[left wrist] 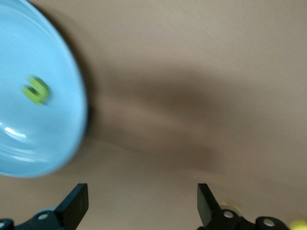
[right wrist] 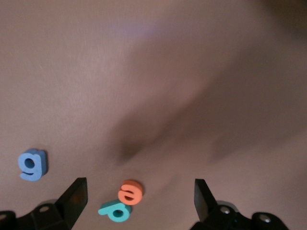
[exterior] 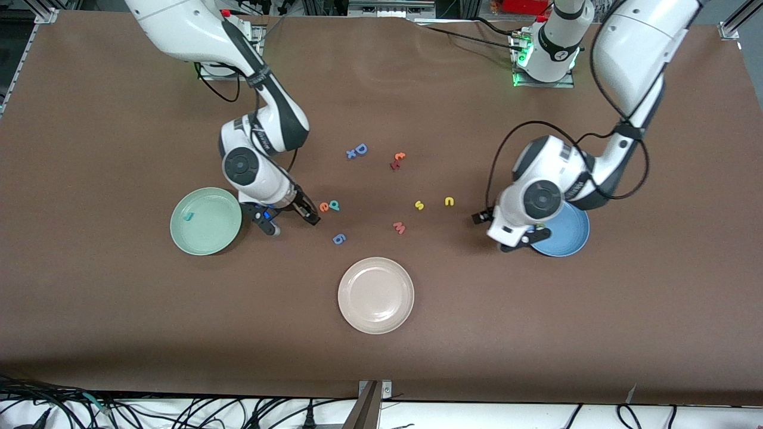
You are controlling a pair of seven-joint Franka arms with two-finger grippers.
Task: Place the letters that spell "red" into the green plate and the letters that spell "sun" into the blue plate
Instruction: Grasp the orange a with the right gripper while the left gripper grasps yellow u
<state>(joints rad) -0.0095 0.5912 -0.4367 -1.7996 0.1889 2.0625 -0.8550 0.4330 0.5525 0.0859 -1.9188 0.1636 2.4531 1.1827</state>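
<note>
The robot next needs to add the orange "e" to "red" in the green plate [exterior: 205, 221], so its right gripper needs to grab the letter by its rounded sides.
The green plate [exterior: 205, 221] holds the teal "r" [exterior: 189, 217]. My right gripper [exterior: 290, 221] [right wrist: 139, 203] stands open and empty between that plate and the orange "e" [exterior: 323, 207] [right wrist: 130, 191] and teal "d" [exterior: 334, 205] [right wrist: 116, 211], which touch each other just off its fingertips. The olive "u" [left wrist: 35, 90] lies in the blue plate [exterior: 563, 229] [left wrist: 38, 120]. My left gripper [exterior: 517, 241] [left wrist: 142, 206] is open and empty over the table at that plate's rim. Yellow "s" [exterior: 419, 205] and yellow "n" [exterior: 449, 201] lie on the table mid-way between the arms.
A beige plate [exterior: 375, 295] sits nearest the front camera. A blue "g [exterior: 338, 239] [right wrist: 32, 164]" and a pinkish "w [exterior: 399, 227]" lie near the teal "d" and yellow "s". A blue "D" [exterior: 360, 149] and reddish-orange pieces [exterior: 397, 159] lie closer to the bases.
</note>
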